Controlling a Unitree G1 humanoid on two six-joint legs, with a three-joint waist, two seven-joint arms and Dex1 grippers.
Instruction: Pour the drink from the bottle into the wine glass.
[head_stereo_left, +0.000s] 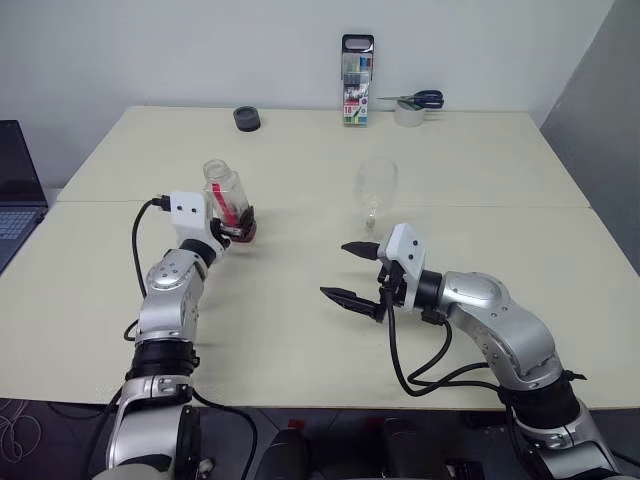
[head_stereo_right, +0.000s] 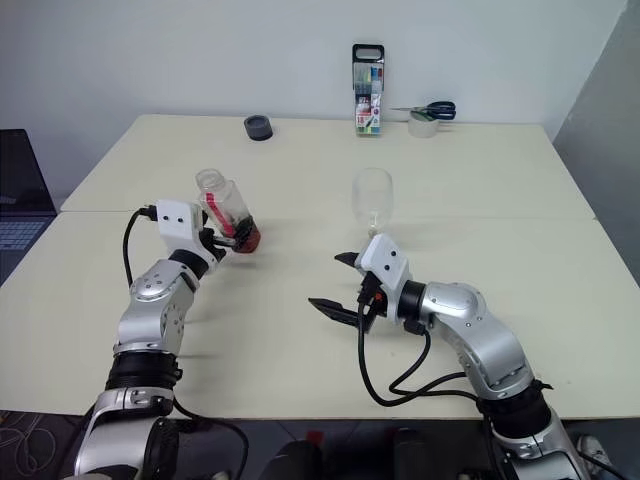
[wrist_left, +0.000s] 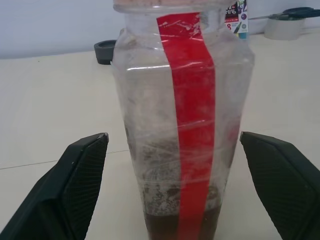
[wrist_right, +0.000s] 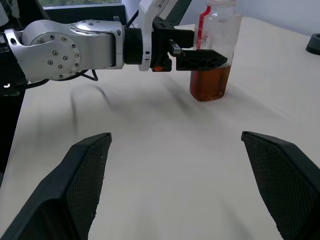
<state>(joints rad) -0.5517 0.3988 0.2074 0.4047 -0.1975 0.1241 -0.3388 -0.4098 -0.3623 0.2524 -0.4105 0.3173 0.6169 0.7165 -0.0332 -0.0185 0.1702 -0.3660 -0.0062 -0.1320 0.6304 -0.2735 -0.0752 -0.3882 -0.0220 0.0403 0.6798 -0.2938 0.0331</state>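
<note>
The bottle's lower body (wrist_left: 181, 165) is between both fingers of my left gripper, above the amber-brown drink (wrist_left: 182, 226). My left gripper would hold the bottle if it closed now, so it should close now.
The bottle (head_stereo_left: 225, 195) stands upright on the left half of the table (head_stereo_left: 300, 330), clear with a red stripe and no cap on its mouth. The drink (wrist_right: 210, 82), amber-brown, fills its lowest part. My left gripper (wrist_left: 173, 136) is open, one finger on each side of the bottle's lower body, with a gap on both sides. The wine glass (head_stereo_left: 377, 185) stands upright near the table's middle, clear, with no liquid that I can see in it. In front of the glass my right gripper (head_stereo_left: 338, 270) is open and holds nothing, pointing left toward the bottle.
At the table's far edge stand a tall marker pack (head_stereo_left: 357, 80), a tape roll (head_stereo_left: 408, 115) with scissors (head_stereo_left: 415, 99) on it, and a black round lid (head_stereo_left: 247, 118). A laptop (head_stereo_left: 15, 190) sits off the table's left side.
</note>
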